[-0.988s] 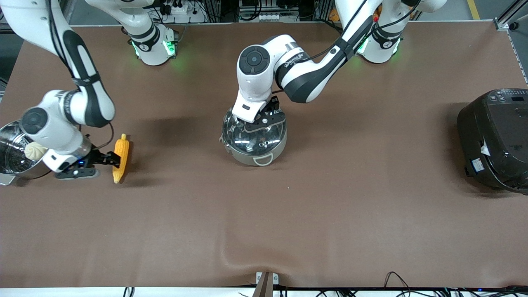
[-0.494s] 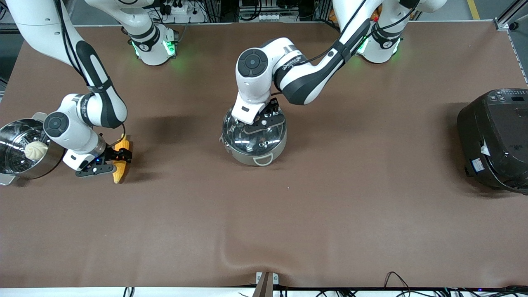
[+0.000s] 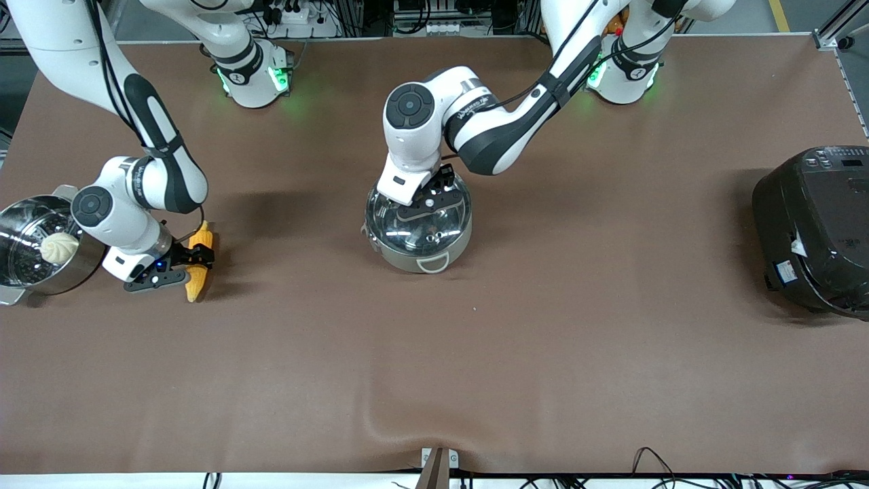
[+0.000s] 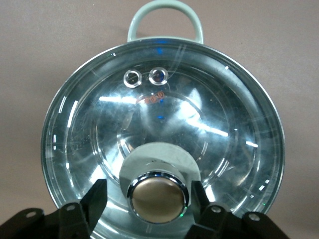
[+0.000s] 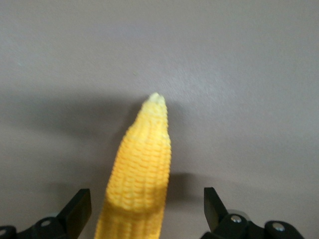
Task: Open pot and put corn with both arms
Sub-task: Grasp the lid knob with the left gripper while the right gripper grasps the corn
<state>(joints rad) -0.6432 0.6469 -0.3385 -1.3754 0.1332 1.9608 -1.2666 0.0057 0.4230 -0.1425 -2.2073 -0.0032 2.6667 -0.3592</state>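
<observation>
My right gripper grabs the corn by its thick middle (image 5: 130, 219) next, so the corn's tapered tip (image 5: 156, 102) stays free to go into the pot.
The steel pot (image 3: 407, 257) stands mid-table with its glass lid (image 3: 438, 227) on. My left gripper (image 3: 428, 202) is down over the lid. In the left wrist view it (image 4: 148, 193) is open, one finger on each side of the copper knob (image 4: 157, 197), with small gaps. The corn (image 3: 202, 238) lies on the table toward the right arm's end. My right gripper (image 3: 197, 257) is low over its middle. In the right wrist view it (image 5: 147, 200) is open and the fingers straddle the cob (image 5: 142, 169) without touching it.
A steel steamer (image 3: 17, 210) holding a white bun (image 3: 59, 248) stands beside the right arm's wrist at the table's edge. A big black rice cooker (image 3: 815, 224) stands at the left arm's end. The brown cloth has a wrinkle near the front edge.
My right arm has swung in from the steamer's side, bringing its open gripper from beside the corn to astride it. My left wrist has shifted slightly over the lid.
</observation>
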